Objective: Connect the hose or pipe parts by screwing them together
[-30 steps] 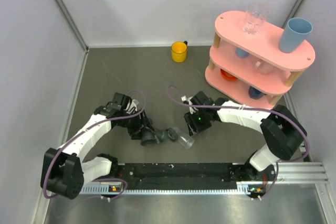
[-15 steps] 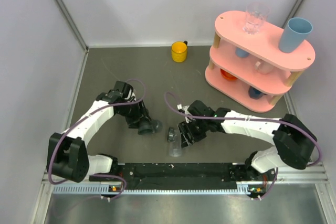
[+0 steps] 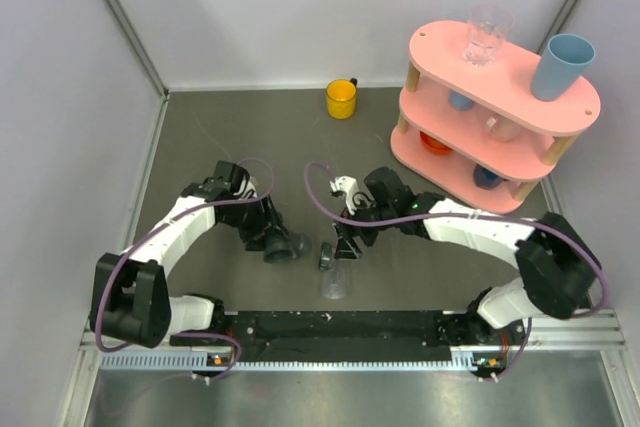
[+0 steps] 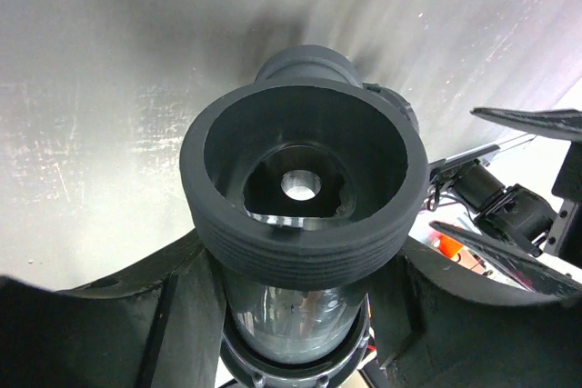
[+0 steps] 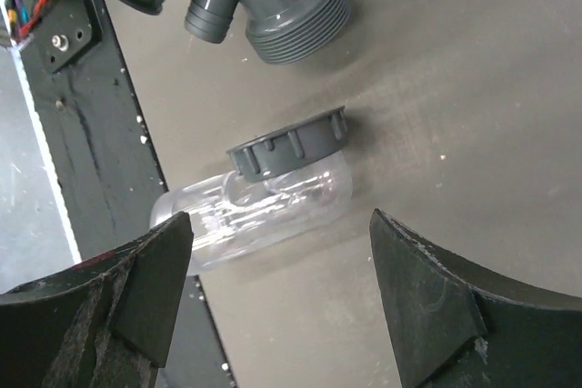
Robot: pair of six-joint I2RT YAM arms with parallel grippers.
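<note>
The clear tube [image 5: 273,206] needs to be screwed onto the fitting, so my right gripper should next grab the tube by its grey collar [image 5: 290,147] and keep the collar's opening open.
The dark grey T-shaped pipe fitting [image 3: 287,245] is held just above the table, my left gripper [image 3: 270,239] shut on its body. In the left wrist view its threaded round end [image 4: 305,179] faces the camera, with the left gripper [image 4: 296,311] clamped on the barrel below it. The short clear tube with a grey collar [image 3: 334,280] lies loose on its side near the table's front edge. My right gripper [image 3: 345,244] hovers open just behind it. In the right wrist view the clear tube [image 5: 273,206] rests beyond the spread right gripper [image 5: 280,224], and the fitting [image 5: 273,2] shows at the top.
A yellow cup [image 3: 342,99] stands at the back. A pink three-tier shelf [image 3: 440,152] at the back right carries a drinking glass [image 3: 487,35] and a blue cup [image 3: 563,65]. The black base rail [image 3: 340,325] runs right next to the clear tube.
A second ago both parts were held together between the grippers. The right gripper has opened, let go of the clear tube onto the table and drawn back. The left keeps the fitting.
</note>
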